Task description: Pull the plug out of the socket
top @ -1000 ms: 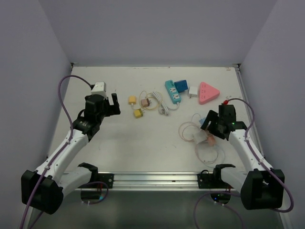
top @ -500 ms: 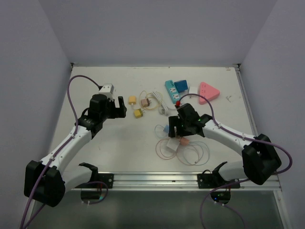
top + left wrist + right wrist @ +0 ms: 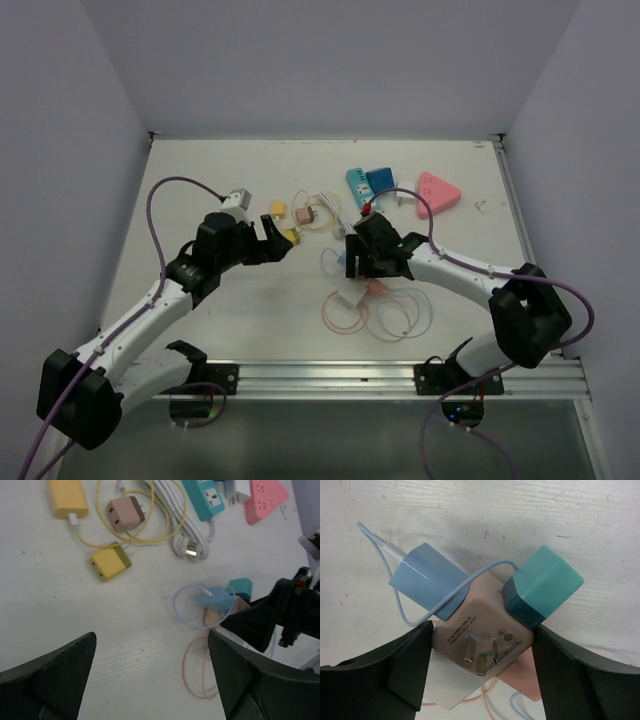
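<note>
The white plug [image 3: 450, 681] needs to come straight off, so my left gripper needs to grab it by its opposite sides, clear of the beige socket [image 3: 485, 635].
My right gripper [image 3: 482, 632] is shut on a beige cube socket [image 3: 485, 635], one finger on each side, prongs facing the camera. A light blue plug [image 3: 427, 582] with a thin blue cable, a teal plug [image 3: 545, 585], a white plug [image 3: 447, 687] and a pink plug [image 3: 525, 682] sit in its faces. In the top view the right gripper [image 3: 362, 262] holds this cluster [image 3: 358, 288] at mid-table. My left gripper [image 3: 278, 240] is open and empty, just left of it. The left wrist view shows the blue plug [image 3: 216, 599] and teal plug [image 3: 241, 586] ahead of the left gripper [image 3: 150, 680].
Pink cable loops [image 3: 380, 315] trail from the cluster. Behind lie a yellow power bank [image 3: 67, 497], a brown-pink adapter [image 3: 126, 511], a yellow adapter [image 3: 111, 565], a white cable with plug [image 3: 185, 535], a teal power strip [image 3: 361, 190] and a pink triangular socket [image 3: 437, 192].
My right arm has swung left from the right side to mid-table, carrying the socket cluster and its cables. My left gripper has moved right and nearer the middle.
</note>
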{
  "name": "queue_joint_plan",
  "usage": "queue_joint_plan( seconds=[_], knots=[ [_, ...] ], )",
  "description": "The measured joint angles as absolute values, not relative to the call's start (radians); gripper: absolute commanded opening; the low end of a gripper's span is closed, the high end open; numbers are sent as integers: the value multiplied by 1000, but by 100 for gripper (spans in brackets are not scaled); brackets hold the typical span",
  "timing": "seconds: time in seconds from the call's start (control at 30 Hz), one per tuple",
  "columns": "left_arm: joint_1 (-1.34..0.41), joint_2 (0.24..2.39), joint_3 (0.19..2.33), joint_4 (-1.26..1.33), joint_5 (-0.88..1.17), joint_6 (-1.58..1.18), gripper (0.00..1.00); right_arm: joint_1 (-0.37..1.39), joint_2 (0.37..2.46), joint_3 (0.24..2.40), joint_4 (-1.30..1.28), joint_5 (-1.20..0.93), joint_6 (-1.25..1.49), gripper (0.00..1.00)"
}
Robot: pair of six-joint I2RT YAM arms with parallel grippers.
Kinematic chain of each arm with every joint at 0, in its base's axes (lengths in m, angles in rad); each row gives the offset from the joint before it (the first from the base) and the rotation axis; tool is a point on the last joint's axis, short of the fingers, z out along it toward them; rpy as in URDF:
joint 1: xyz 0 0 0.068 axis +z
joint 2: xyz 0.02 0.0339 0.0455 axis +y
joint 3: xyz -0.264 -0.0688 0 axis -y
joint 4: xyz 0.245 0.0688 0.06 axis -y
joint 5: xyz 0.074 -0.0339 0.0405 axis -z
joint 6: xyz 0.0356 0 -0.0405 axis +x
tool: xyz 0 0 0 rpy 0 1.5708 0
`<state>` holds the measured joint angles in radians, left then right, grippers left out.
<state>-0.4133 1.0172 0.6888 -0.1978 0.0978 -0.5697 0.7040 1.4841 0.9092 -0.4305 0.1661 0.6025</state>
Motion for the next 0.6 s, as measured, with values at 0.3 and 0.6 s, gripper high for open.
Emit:
queue_joint_plan(
  seconds=[0.3, 0.6],
  knots=[
    [-691, 1077, 628, -62, 86, -838, 89, 707, 1484, 950, -448, 166, 713, 0],
    [-826, 1211, 628, 53, 45, -940, 79, 689, 1427, 953, -455, 143, 789, 0]
  ],
)
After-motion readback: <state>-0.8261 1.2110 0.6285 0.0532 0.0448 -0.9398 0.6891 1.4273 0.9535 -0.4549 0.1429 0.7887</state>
